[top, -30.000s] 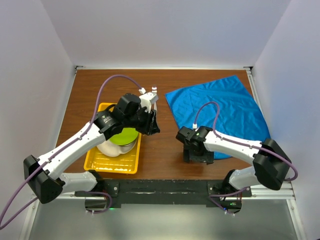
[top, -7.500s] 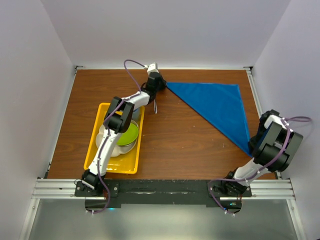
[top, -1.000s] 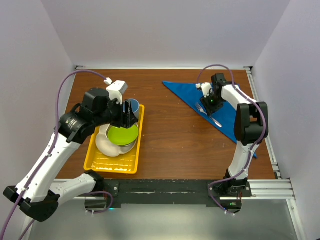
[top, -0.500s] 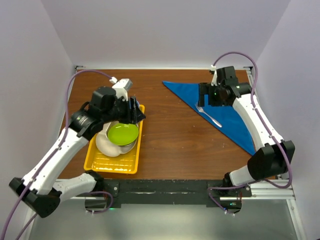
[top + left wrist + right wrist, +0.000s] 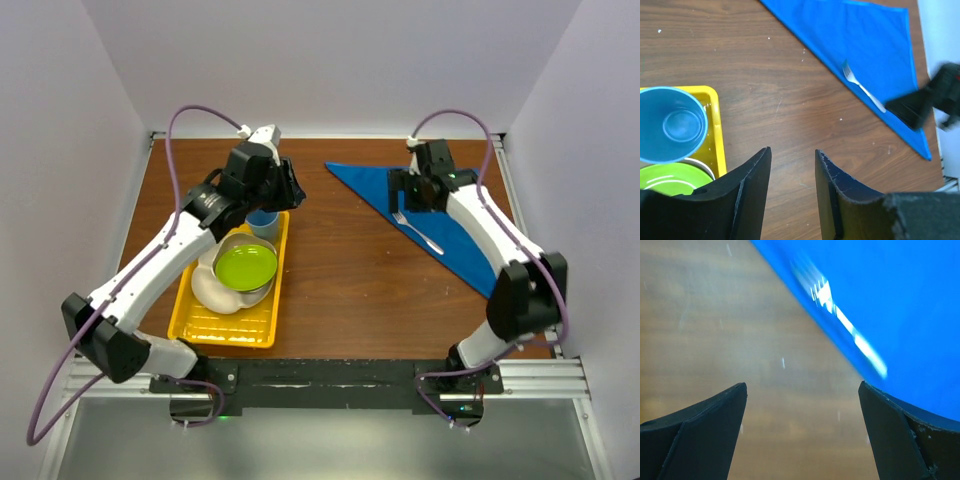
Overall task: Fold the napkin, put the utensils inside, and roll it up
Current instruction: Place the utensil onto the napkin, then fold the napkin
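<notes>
I will next grab the blue napkin with my right gripper by its pointed corner beyond the fork's teeth, to fold the napkin over the fork [image 5: 417, 229].
The napkin [image 5: 445, 212] [image 5: 867, 47] [image 5: 905, 300] lies folded into a blue triangle at the back right of the table. The silver fork [image 5: 417, 229] [image 5: 863, 90] [image 5: 846, 321] rests on it along the long folded edge, tines toward the back. My right gripper [image 5: 400, 193] [image 5: 802, 386] hovers just over the fork's tine end, open wide and empty. Between the tray's far end and the napkin, my left gripper [image 5: 288, 192] [image 5: 792, 152] hangs above bare wood. It is open with a narrower gap and holds nothing.
A yellow tray [image 5: 190, 325] [image 5: 716, 100] sits at the left, holding a blue cup [image 5: 262, 222] [image 5: 671, 125], a green bowl [image 5: 246, 268] [image 5: 667, 179] and a white dish [image 5: 208, 290]. White walls close in the table on three sides.
My right gripper has opened off the fork, which stays on the napkin, and risen. My left arm has swung from over the tray toward the back.
</notes>
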Robot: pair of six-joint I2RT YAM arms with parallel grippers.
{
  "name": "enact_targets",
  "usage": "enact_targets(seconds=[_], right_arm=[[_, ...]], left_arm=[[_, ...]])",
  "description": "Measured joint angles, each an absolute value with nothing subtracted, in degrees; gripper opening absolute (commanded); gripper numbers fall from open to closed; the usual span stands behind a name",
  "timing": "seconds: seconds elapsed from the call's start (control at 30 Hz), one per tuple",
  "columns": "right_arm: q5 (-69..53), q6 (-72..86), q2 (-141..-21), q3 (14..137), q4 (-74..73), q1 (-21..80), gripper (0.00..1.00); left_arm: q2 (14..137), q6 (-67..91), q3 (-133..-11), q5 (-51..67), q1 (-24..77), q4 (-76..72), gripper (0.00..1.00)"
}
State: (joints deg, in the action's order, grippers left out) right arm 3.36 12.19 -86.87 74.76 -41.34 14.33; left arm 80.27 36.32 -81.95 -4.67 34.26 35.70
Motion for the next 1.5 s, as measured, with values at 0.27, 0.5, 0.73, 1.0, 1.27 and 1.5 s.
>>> enact_targets(seconds=[0.27, 0.5, 0.73, 1.0, 1.27, 1.5], right_arm=[[3.68, 3.70, -112.16, 94.32, -28.93, 19.16, 0.70], [4.19, -3.53, -129.43, 112.90, -26.68, 23.31, 0.65], [4.80, -9.72, -143.52, 130.39, -25.78, 25.58, 0.55], [2.83, -12.53, -150.02, 134.52, -24.53, 26.00, 0.49], [3.33, -13.21, -153.40, 137.99, -22.04, 26.79, 0.48], [4.43, -13.19, -154.19, 138.76, -21.26, 27.27, 0.35]], left_arm=[[72.71, 37.34, -79.94, -7.46, 34.89, 37.78, 0.45], [68.93, 37.87, -78.91, -7.99, 34.89, 38.92, 0.45], [67.24, 37.26, -76.34, -7.97, 34.89, 39.42, 0.45], [67.16, 36.29, -75.85, -7.90, 34.89, 40.07, 0.45], [67.96, 35.75, -75.40, -7.64, 34.89, 40.27, 0.46], [68.42, 34.68, -75.40, -7.70, 34.89, 40.51, 0.46]])
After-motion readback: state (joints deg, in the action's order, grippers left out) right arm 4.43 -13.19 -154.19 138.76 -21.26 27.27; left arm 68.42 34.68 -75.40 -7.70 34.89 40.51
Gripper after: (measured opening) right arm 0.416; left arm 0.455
